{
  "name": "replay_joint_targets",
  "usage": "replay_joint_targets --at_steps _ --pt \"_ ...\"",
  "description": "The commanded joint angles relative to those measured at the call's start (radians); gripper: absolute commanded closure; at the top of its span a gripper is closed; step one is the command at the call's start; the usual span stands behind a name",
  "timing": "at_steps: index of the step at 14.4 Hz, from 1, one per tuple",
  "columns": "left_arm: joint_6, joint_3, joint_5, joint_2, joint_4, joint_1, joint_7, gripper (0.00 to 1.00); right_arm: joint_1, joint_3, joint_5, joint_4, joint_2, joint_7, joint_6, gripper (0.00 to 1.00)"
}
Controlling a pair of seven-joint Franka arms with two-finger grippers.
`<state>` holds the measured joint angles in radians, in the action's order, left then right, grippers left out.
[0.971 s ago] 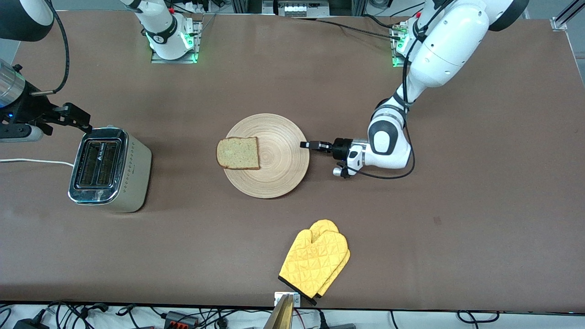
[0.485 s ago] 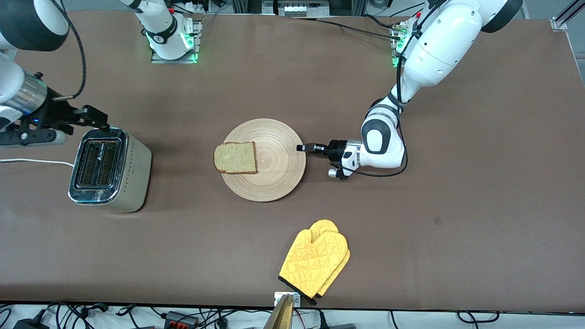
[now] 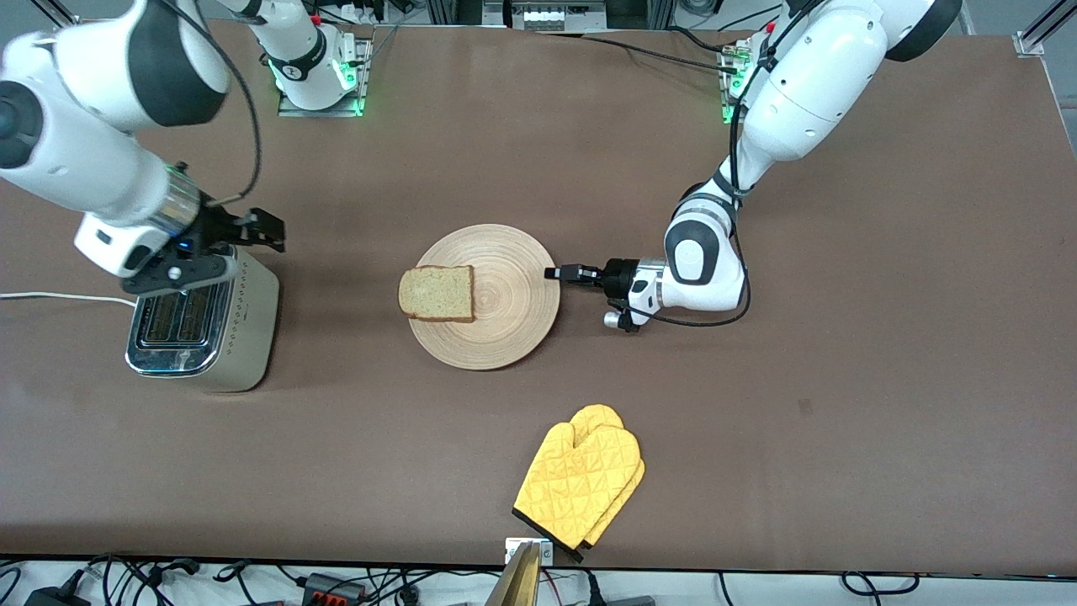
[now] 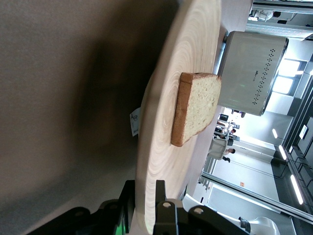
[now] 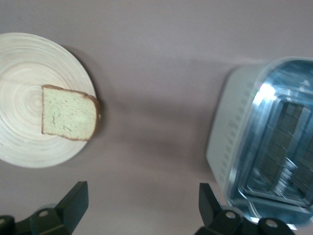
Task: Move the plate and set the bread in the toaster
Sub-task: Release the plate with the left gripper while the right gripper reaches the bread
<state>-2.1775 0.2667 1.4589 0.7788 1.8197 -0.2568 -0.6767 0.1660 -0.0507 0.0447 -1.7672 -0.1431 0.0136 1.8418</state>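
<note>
The right gripper grabs the bread slice by its rounded top crust next, to load the toaster.
The light-wood plate is at mid-table with the bread lying on its edge toward the toaster. My left gripper is opening around the plate's rim at the edge toward the left arm's end. In the left wrist view my left gripper is opening around the plate, with the bread and toaster farther along. My right gripper is open and empty above the toaster's edge on the plate's side. The right wrist view shows my right gripper over bare table between the plate, the bread and the toaster.
A yellow oven mitt lies near the table edge closest to the front camera. The toaster's white cord runs off the table at the right arm's end.
The right arm has swung from past the toaster's end to above the toaster, toward the plate. The left gripper and plate have shifted slightly toward the toaster.
</note>
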Motion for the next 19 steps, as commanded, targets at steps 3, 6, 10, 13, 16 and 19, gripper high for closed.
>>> replay_joint_targets --at_steps 3,6,10,13,16,19 --pt "0.019 -0.027 -0.040 0.000 0.003 0.028 -0.023 0.64 0.119 0.005 0.011 0.003 -0.119 -0.187 0.126 0.00" --pt "0.054 -0.029 -0.162 -0.009 0.020 0.111 -0.014 0.54 0.127 0.005 0.122 -0.003 -0.171 -0.190 0.123 0.00" --pt "0.249 -0.032 -0.352 -0.039 0.017 0.263 0.032 0.54 0.130 0.003 0.149 -0.024 -0.237 -0.188 0.146 0.00" --pt "0.379 -0.032 -0.539 -0.088 0.001 0.390 0.115 0.54 0.136 0.003 0.220 -0.023 -0.299 -0.185 0.158 0.00" --pt "0.505 -0.032 -0.800 -0.186 -0.057 0.479 0.292 0.54 0.161 0.005 0.230 -0.024 -0.340 -0.190 0.210 0.05" --pt "0.717 -0.032 -1.036 -0.216 -0.224 0.528 0.463 0.47 0.164 0.005 0.231 -0.023 -0.378 -0.190 0.231 0.19"
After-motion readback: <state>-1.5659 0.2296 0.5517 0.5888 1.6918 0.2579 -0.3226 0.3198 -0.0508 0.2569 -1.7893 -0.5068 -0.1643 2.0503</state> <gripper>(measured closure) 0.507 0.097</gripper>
